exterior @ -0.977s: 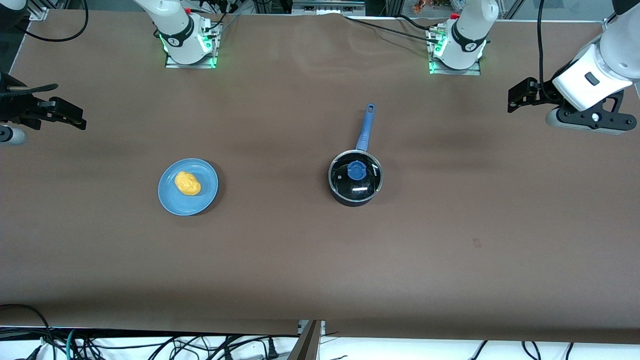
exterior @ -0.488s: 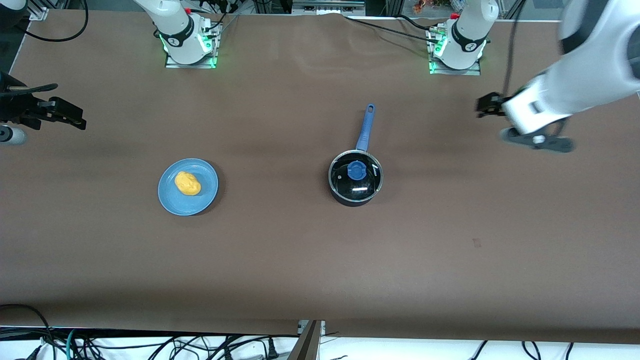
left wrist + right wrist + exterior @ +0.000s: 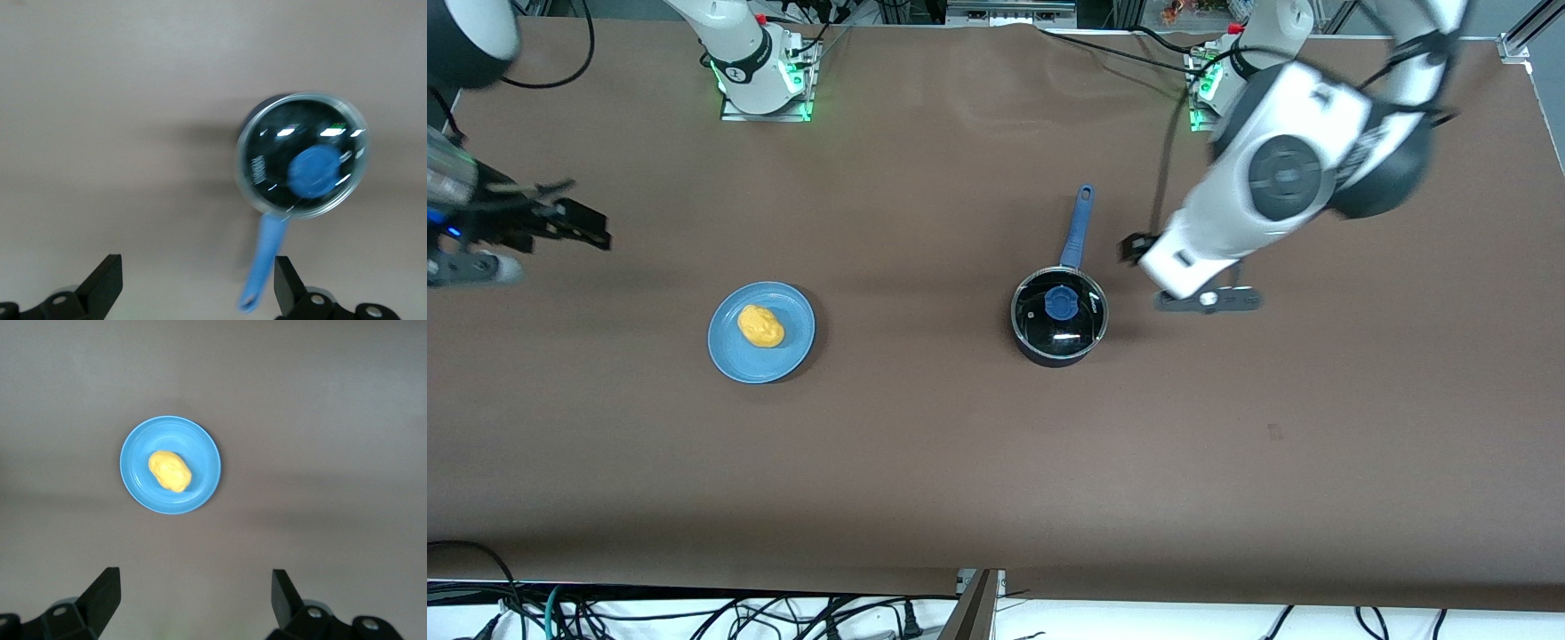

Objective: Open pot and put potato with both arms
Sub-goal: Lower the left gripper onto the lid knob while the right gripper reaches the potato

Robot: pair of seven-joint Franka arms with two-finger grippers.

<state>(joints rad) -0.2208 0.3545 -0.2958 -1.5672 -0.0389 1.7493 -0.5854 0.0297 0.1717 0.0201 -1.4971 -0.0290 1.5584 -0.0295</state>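
Note:
The left gripper grabs the glass lid by its blue knob (image 3: 1060, 303) next, to open the pot for the potato (image 3: 760, 326).
The black pot (image 3: 1049, 354) stands mid-table with its glass lid (image 3: 1079, 325) on, blue knob (image 3: 1060, 303) on top and blue handle (image 3: 1078, 227) pointing toward the robots' bases. The yellow potato (image 3: 760, 326) lies on a light-blue plate (image 3: 787, 356) toward the right arm's end. My left gripper (image 3: 1136, 249) is open and empty, up over the table beside the pot's handle; its wrist view shows the pot (image 3: 257, 117), lid (image 3: 267, 167), handle (image 3: 263, 263) and gripper (image 3: 197, 287). My right gripper (image 3: 574, 227) is open and empty, over the table's end; its wrist view shows the potato (image 3: 169, 471), plate (image 3: 137, 463) and gripper (image 3: 195, 597).
The brown table cover (image 3: 996, 462) runs to the front edge, where cables hang below (image 3: 694, 613). The two arm bases (image 3: 760, 80) (image 3: 1240, 84) stand along the table's edge farthest from the front camera.
My left arm has swung in from the table's end to beside the pot's handle. My right gripper has shifted slightly toward the plate. Pot, lid and potato have not moved.

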